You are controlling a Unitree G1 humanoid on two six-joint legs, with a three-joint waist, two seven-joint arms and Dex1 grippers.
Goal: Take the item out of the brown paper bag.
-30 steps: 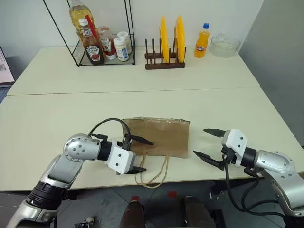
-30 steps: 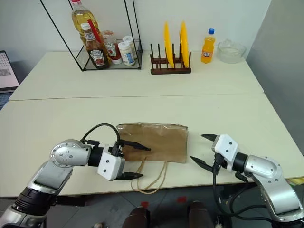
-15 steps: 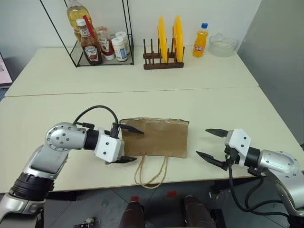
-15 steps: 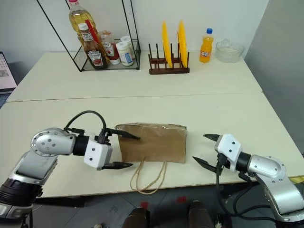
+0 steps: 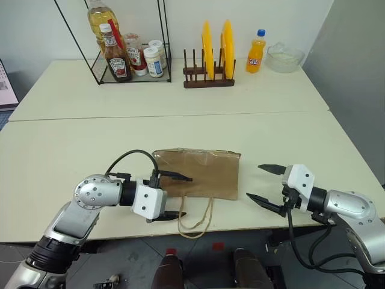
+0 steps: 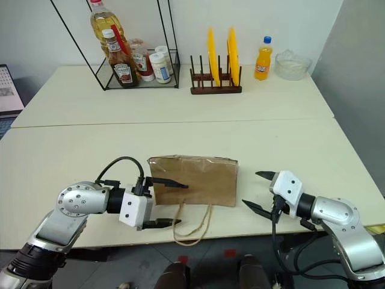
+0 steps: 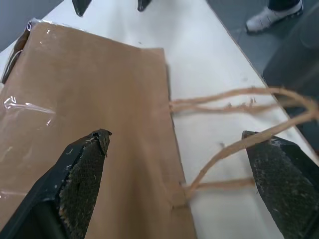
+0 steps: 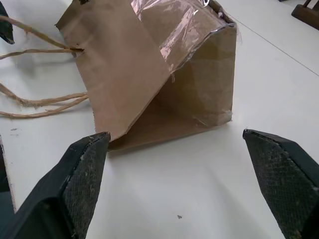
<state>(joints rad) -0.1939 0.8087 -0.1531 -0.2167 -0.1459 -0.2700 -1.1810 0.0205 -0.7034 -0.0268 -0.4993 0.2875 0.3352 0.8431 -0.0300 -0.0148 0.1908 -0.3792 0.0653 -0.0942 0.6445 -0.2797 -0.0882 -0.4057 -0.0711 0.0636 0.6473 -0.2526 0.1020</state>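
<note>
The bag's paper (image 5: 207, 174) lies flat on the tabletop, so the robot's left gripper should next pinch the bag by its looped cord handle (image 5: 207, 220).
The brown paper bag (image 5: 201, 173) lies flat on the near table, its cord handles (image 5: 195, 220) trailing to the front edge. The item is hidden. My left gripper (image 5: 178, 195) is open at the bag's front left corner, one finger over the paper and the other by the handles. The left wrist view shows the bag (image 7: 89, 99) and handles (image 7: 239, 94) between the wide fingers (image 7: 82, 169). My right gripper (image 5: 257, 182) is open just right of the bag, apart from it. It faces the taped, folded end of the bag (image 8: 149, 64) in the right wrist view.
At the back stand a wire rack (image 5: 120, 48) of sauce and oil bottles, a wooden rack (image 5: 210, 57) with two yellow plates, an orange soda bottle (image 5: 255, 53) and a glass bowl (image 5: 284, 57). The table's front edge (image 5: 240, 224) runs just below the handles.
My left gripper drew back to the left off the bag's corner, then came back to the right over it. The right gripper and the bag stayed put.
</note>
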